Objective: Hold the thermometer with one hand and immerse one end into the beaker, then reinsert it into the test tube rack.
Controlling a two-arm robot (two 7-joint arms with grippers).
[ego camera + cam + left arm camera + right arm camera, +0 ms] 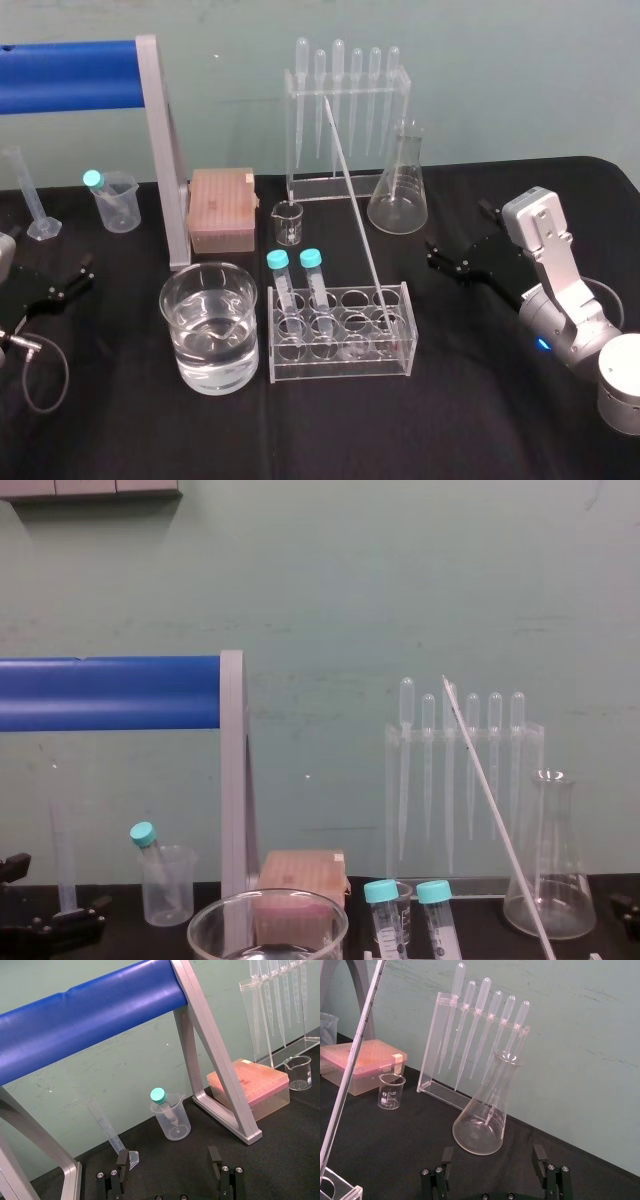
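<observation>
My right gripper will grab the thermometer's free upper part, as its lower end sits in the clear test tube rack [342,1187].
The thermometer [352,190] leans in the back right hole of the clear test tube rack [340,368], its top tilted toward the pipettes. It crosses the chest view as a slanted rod [495,810] and runs along the edge of the right wrist view [352,1060]. The beaker [166,296], part full of water, stands just left of the rack. My right gripper [460,236] rests open on the cloth to the right of the rack, with nothing between its fingers [538,1154]. My left gripper [68,280] lies open at the far left; its fingers [122,1160] hold nothing.
Two blue-capped tubes [300,280] stand in the rack. Behind it are a small glass cup [288,222], a pink tip box [221,208], a pipette stand [345,120] and a conical flask [399,190]. A blue-barred frame [160,150], a plastic cup [117,203] and a measuring cylinder [36,200] stand at left.
</observation>
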